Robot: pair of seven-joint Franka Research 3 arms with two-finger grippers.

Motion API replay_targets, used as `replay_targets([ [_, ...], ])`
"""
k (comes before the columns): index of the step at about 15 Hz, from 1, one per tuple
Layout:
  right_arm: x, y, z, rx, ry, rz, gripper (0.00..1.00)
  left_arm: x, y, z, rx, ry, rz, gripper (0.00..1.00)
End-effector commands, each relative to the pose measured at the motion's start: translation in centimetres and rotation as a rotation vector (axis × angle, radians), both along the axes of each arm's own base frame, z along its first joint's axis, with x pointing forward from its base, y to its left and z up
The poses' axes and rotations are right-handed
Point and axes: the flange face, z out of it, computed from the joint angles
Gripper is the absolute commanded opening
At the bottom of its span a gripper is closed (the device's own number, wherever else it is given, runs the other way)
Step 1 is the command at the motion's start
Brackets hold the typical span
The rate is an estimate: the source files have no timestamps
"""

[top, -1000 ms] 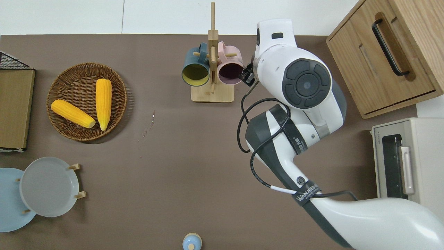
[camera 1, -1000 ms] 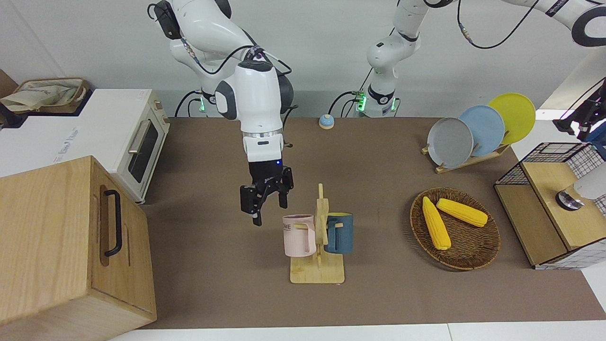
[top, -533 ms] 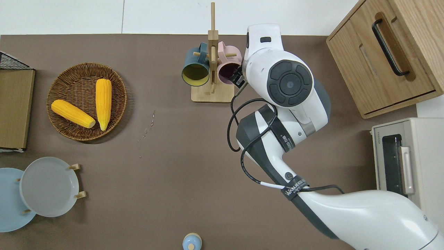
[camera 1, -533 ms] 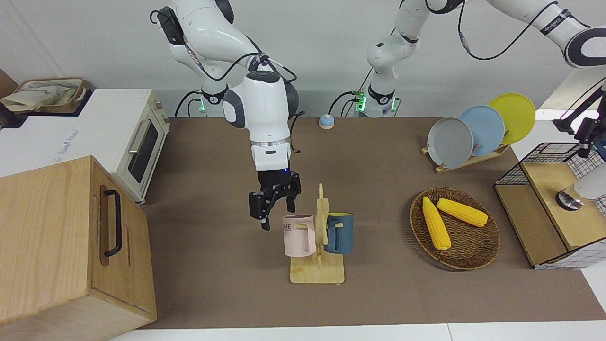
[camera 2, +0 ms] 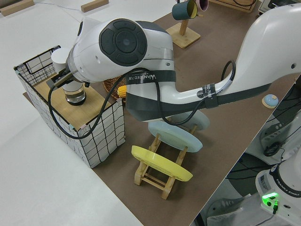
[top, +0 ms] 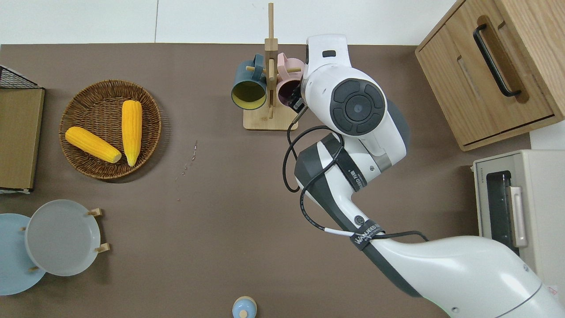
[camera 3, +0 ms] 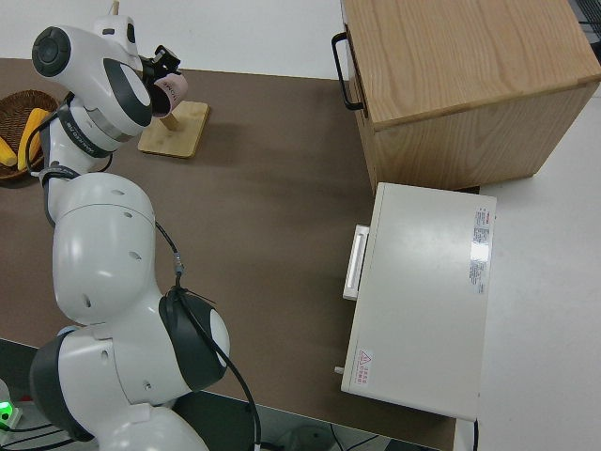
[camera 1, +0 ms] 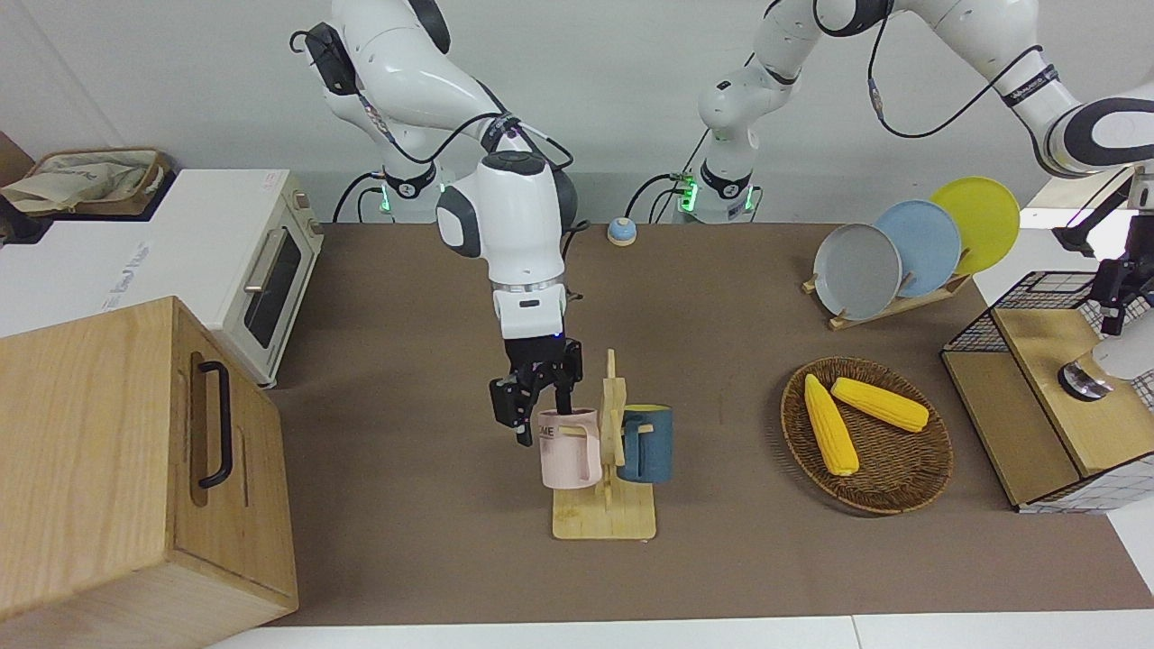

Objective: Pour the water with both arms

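Observation:
The pink mug's handle hangs over the rack's peg (camera 1: 574, 431), tight against the post. My right gripper grabs the mug by its open rim (camera 1: 554, 413) next.
On a wooden mug rack (camera 1: 602, 523) hang a pink mug (camera 1: 568, 446) and a dark blue mug (camera 1: 647, 443). My right gripper (camera 1: 539, 406) is open at the pink mug's (top: 288, 88) rim, one finger above its mouth and the other outside its wall. In the overhead view the right wrist hides most of this gripper (top: 296, 98). My left gripper (camera 1: 1116, 297) hangs over a wire-sided wooden shelf (camera 1: 1037, 361) at the left arm's end of the table. It is just above a white-topped container (camera 1: 1095, 370) with a clear base (camera 2: 75, 96).
A wicker basket (camera 1: 865, 505) holding two corn cobs lies between the mug rack and the shelf. Coloured plates stand in a rack (camera 1: 856, 270) nearer the robots. A wooden cabinet (camera 1: 108, 451) and a toaster oven (camera 1: 261, 270) fill the right arm's end. A small blue bell (camera 1: 621, 232) sits by the robots.
My right gripper has come down and across to the pink mug's rim. The left gripper has lowered toward the white-topped container on the shelf.

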Motion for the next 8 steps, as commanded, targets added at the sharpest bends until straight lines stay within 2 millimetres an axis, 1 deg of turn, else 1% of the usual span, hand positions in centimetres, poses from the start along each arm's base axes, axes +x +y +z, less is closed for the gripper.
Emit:
replay_targets([
  [1,0.6,0.8,-0.9,-0.026,-0.029,0.009,0.674,0.8,-0.4,-1.2,0.004,-0.047,0.017,1.00],
  [2,0.5,1.2,-0.6,-0.026,-0.036,0.014,0.663,0.9,-0.4,-1.4,0.004,-0.044,0.020,1.00],
  [4,0.6,1.1,-0.5,-0.026,-0.039,0.012,0.628,1.0,-0.4,-1.7,0.002,-0.043,0.021,1.00],
  [5,0.8,1.2,-0.6,-0.024,-0.039,0.013,0.594,1.0,-0.3,-2.0,0.003,-0.042,0.025,1.00],
  [7,1.0,1.1,-0.7,-0.024,-0.039,0.010,0.492,1.2,-0.4,-2.4,0.001,-0.038,0.024,1.00],
  [8,1.0,1.0,-0.7,-0.025,-0.039,0.009,0.483,1.2,-0.4,-2.4,0.000,-0.039,0.023,1.00],
])
